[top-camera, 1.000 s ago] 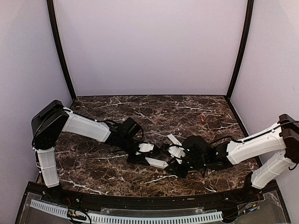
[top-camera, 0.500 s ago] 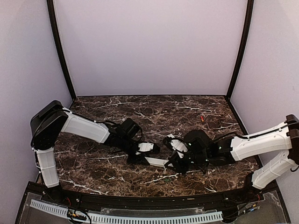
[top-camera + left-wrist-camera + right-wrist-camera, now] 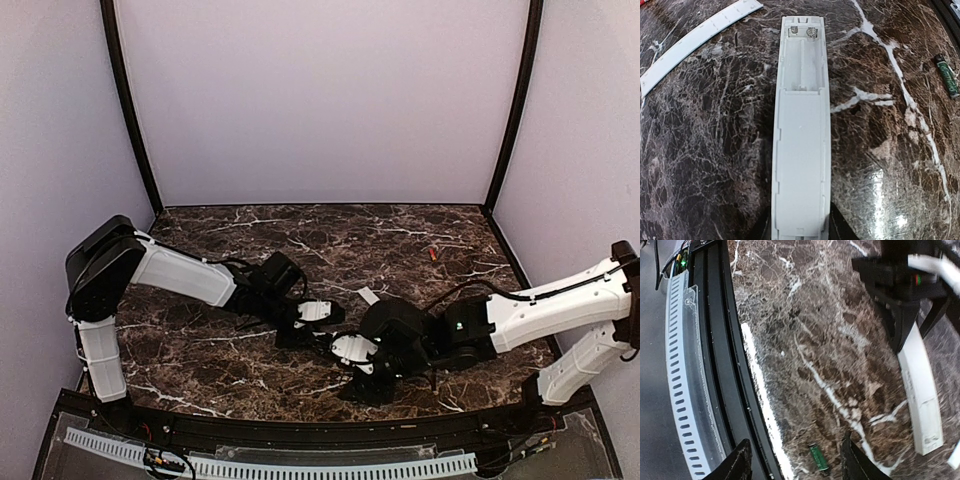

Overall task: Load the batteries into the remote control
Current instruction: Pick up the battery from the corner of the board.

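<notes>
In the right wrist view the green battery (image 3: 818, 459) lies well below the fingers, so my right gripper goes lower before it closes on the battery.
In the left wrist view, the remote control (image 3: 801, 140) is a long white bar lying face down on the marble. Its battery recess (image 3: 803, 55) is open and empty, with two springs at the far end. My left gripper (image 3: 800, 231) is shut on its near end. A small green battery (image 3: 818, 459) lies on the table between the spread fingers (image 3: 743, 460) of my right gripper (image 3: 796, 441), which is open and holds nothing. The same battery (image 3: 946, 75) lies right of the remote control. A red battery (image 3: 432, 253) lies at the back right.
The flat white cover strip (image 3: 695, 37) lies left of the remote's far end. The table's black front rail (image 3: 715, 365) and a slotted white strip (image 3: 677, 390) run close beside the green battery. In the top view, both arms meet at the table's near middle.
My right gripper has swung left and toward the near edge, over the green battery, and its fingers have spread wider. The left gripper has kept its grip on the remote control.
</notes>
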